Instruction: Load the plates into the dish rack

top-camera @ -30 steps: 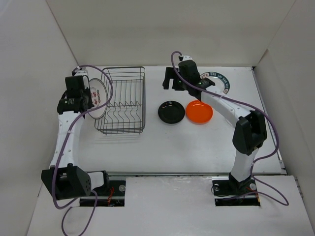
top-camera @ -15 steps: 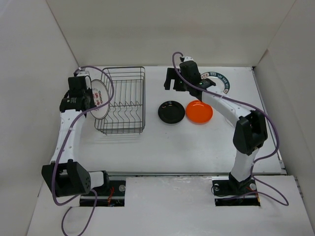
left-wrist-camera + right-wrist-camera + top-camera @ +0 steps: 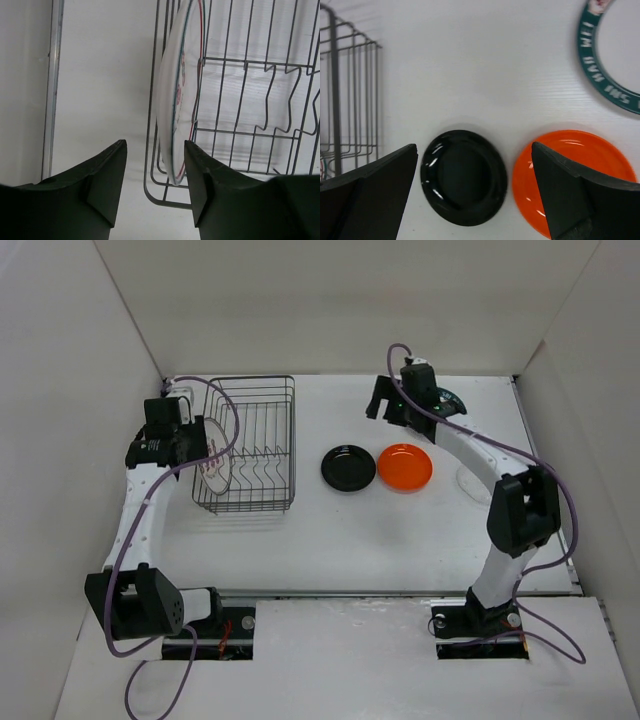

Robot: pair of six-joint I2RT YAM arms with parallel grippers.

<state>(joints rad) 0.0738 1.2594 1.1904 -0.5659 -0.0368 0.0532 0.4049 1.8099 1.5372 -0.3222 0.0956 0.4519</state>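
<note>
I should grab the dark-rimmed plate (image 3: 600,75) with my right gripper by its rim away from the dish rack. The opposite rim then stays free for my left gripper.
A white plate with red marks (image 3: 176,100) stands on edge just inside the left wall of the dish rack (image 3: 258,410). My left gripper (image 3: 155,146) straddles its upper rim with both jaws apart from it, open. In the top view that plate (image 3: 216,470) leans beside the left gripper (image 3: 195,445). My right gripper (image 3: 474,147) hangs open and empty above the table, behind the glossy black plate (image 3: 464,177) and the orange plate (image 3: 575,180). The dark-rimmed plate (image 3: 600,75) lies behind them, partly covered by the right arm in the top view.
The black plate (image 3: 348,467) and orange plate (image 3: 405,467) lie side by side right of the rack. A faint clear plate (image 3: 478,480) lies near the right arm. White walls close in the table on the left, back and right.
My left gripper carried the white plate rightward into the rack and then opened its jaws off it. My right gripper shifted to the right, still open.
</note>
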